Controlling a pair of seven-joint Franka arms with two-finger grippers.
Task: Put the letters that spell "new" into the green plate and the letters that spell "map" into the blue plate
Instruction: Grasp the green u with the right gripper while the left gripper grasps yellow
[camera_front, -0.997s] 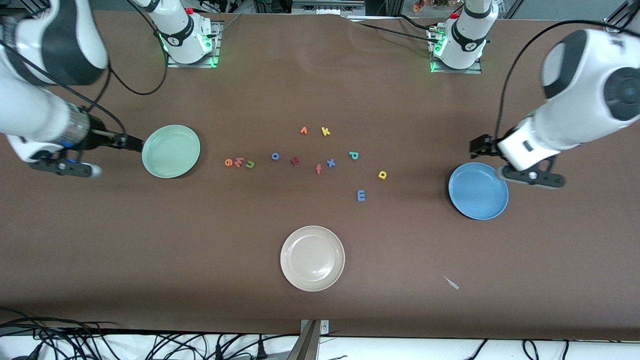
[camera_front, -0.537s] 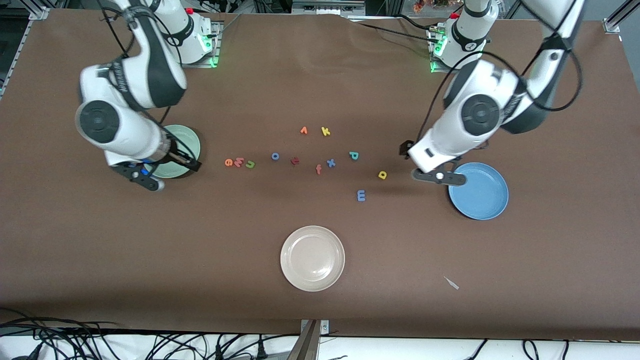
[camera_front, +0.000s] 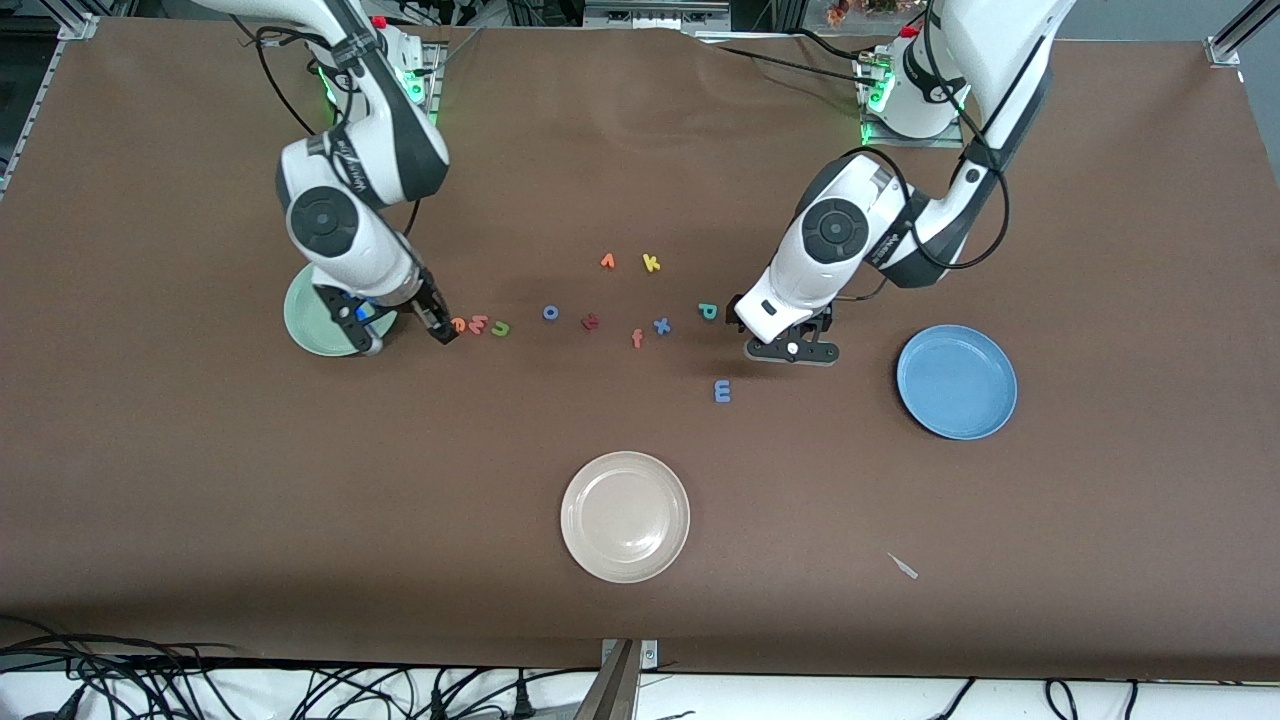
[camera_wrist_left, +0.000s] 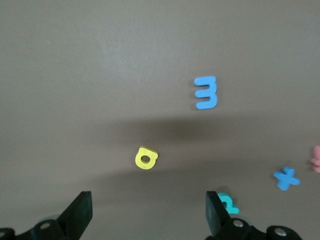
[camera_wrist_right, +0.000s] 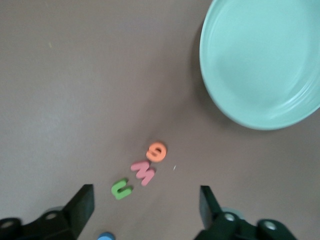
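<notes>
I should grab the yellow "a" by its looped body (camera_wrist_left: 146, 158) next with my left gripper, to spell "map" in the blue plate.
The orange "e" (camera_front: 459, 324), pinkish "w" (camera_front: 478, 324) and green "n" (camera_front: 499, 328) lie in a row beside the pale green plate (camera_front: 300, 335). My right gripper (camera_front: 400, 330) hangs open between that plate and the "e". In the right wrist view the gripper (camera_wrist_right: 146, 200) has nothing between its fingers. My left gripper (camera_front: 790, 350) hovers open over the yellow "a" (camera_wrist_left: 146, 158), which it hides from the front camera. The teal "p" (camera_front: 707, 311) and blue "m" (camera_front: 722, 391) lie close by. The blue plate (camera_front: 957, 381) holds nothing.
A cream-white plate (camera_front: 625, 516) sits near the front camera. Other letters lie mid-table: blue "o" (camera_front: 550, 313), dark red "t" (camera_front: 590, 321), pink "f" (camera_front: 637, 339), blue "x" (camera_front: 661, 325), orange "v" (camera_front: 607, 261), yellow "k" (camera_front: 651, 263). A small white scrap (camera_front: 903, 566) lies near the table's front edge.
Both arms swung in from the table's ends. The right gripper went across the green plate to the "e". The left gripper went from the blue plate to over the "a".
</notes>
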